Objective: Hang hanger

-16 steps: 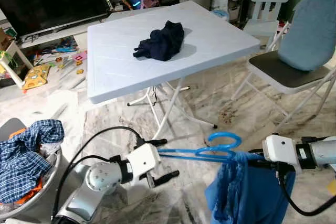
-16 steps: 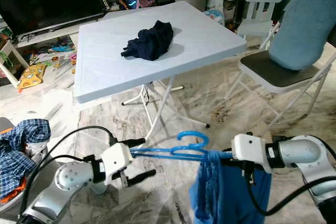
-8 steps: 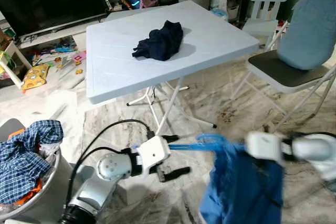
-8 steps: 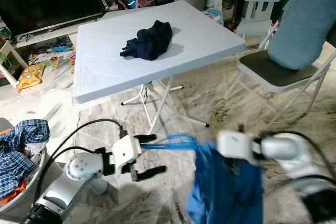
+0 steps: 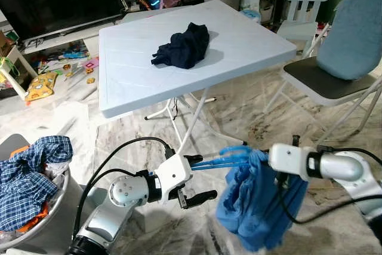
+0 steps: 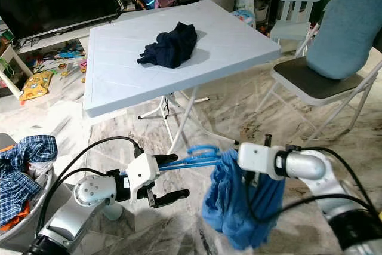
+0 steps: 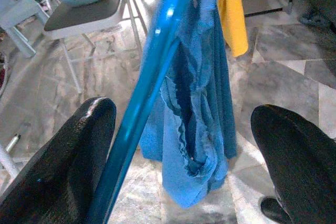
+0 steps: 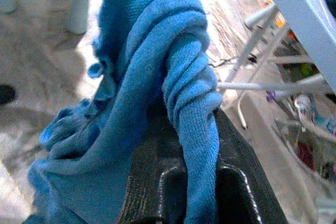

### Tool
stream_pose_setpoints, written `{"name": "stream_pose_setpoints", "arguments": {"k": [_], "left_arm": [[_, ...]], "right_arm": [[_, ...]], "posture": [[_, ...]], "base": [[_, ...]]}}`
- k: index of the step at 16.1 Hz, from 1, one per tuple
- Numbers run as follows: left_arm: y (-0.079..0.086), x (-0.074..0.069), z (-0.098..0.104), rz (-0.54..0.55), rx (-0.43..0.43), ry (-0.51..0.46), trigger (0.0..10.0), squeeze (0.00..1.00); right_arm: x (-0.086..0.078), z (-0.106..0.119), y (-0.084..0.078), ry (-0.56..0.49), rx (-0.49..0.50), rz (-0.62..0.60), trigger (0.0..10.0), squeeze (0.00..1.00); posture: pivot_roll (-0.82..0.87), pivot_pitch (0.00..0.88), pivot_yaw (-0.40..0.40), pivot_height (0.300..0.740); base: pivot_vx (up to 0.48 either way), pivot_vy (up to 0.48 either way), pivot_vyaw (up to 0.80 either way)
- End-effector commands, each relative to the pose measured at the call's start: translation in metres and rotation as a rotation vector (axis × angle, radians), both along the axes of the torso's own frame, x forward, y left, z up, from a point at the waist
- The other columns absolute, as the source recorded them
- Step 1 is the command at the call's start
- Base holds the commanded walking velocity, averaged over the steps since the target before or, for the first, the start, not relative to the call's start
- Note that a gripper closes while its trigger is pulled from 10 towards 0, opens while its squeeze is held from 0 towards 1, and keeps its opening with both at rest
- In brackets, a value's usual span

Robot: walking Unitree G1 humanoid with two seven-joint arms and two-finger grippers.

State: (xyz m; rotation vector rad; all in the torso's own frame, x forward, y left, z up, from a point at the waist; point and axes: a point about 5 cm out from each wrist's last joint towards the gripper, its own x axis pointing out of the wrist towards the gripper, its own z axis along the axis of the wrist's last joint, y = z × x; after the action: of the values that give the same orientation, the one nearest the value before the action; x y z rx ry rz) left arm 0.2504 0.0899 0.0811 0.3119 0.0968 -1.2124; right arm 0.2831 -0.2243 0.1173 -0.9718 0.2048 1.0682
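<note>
My left gripper grabs the hanger by its bare end (image 5: pixel 200 166) next, where the fingers have room, since a blue garment (image 5: pixel 250 207) is bunched over the hanger's other end.
A blue plastic hanger (image 5: pixel 216 160) lies level above the floor, its hook (image 6: pixel 202 148) pointing up. My left gripper (image 5: pixel 206 177) is open. The hanger's bar (image 7: pixel 149 82) passes between its two black fingers (image 7: pixel 63 171), close beside one of them. A blue garment (image 5: pixel 250 207) hangs bunched from the hanger's other end. My right gripper (image 5: pixel 261 159) is shut on the top of that garment, and the cloth (image 8: pixel 184 93) is pinched between its fingers, which show on both sides of it.
A white folding table (image 5: pixel 239 46) stands ahead with a dark navy garment (image 5: pixel 184 46) on it. A folding chair with a blue cushion (image 5: pixel 343 58) is at the right. A basket holding a plaid shirt (image 5: pixel 30 171) sits at the left. Toys lie on the floor beyond.
My right gripper has moved left along the hanger toward the left gripper, carrying the blue garment, which now hangs bunched closer in. The left gripper has risen slightly.
</note>
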Motion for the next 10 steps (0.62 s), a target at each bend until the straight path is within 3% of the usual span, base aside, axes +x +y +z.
{"name": "stream_pose_setpoints", "arguments": {"k": [1, 3, 4, 6, 7, 10], "left_arm": [[0.010, 0.000, 0.001, -0.003, 0.034, 0.009, 10.0, 1.00], [0.009, 0.001, 0.005, 0.007, 0.019, 0.011, 10.0, 1.00], [0.007, 0.002, 0.005, 0.023, 0.014, 0.000, 10.0, 1.00], [0.006, 0.007, -0.006, 0.084, 0.092, -0.060, 10.0, 1.00], [0.013, 0.013, -0.013, 0.146, 0.160, -0.146, 10.0, 1.00], [0.017, 0.011, -0.006, 0.133, 0.111, -0.112, 10.0, 1.00]], "right_arm": [[0.001, 0.008, -0.014, -0.013, -0.035, -0.021, 10.0, 0.00], [0.008, 0.008, -0.021, -0.054, -0.102, -0.065, 10.0, 0.00], [0.011, 0.010, -0.018, -0.068, -0.069, -0.093, 10.0, 0.00], [0.012, 0.009, -0.007, -0.085, -0.012, -0.074, 10.0, 0.00], [0.009, 0.005, -0.008, -0.084, -0.032, -0.057, 10.0, 0.00], [0.008, 0.003, -0.018, -0.074, -0.093, -0.056, 10.0, 0.00]], "posture": [[-0.23, 0.000, 0.144, 0.740], [-0.23, 0.000, 0.146, 0.740], [-0.23, 0.000, 0.146, 0.740], [-0.23, 0.000, 0.148, 0.740], [-0.23, 0.000, 0.147, 0.740], [-0.23, 0.000, 0.143, 0.740]], "base": [[0.000, 0.000, 0.00], [0.000, 0.000, 0.00], [0.000, 0.000, 0.00], [0.000, 0.000, 0.00], [0.000, 0.000, 0.00], [0.000, 0.000, 0.00]]}}
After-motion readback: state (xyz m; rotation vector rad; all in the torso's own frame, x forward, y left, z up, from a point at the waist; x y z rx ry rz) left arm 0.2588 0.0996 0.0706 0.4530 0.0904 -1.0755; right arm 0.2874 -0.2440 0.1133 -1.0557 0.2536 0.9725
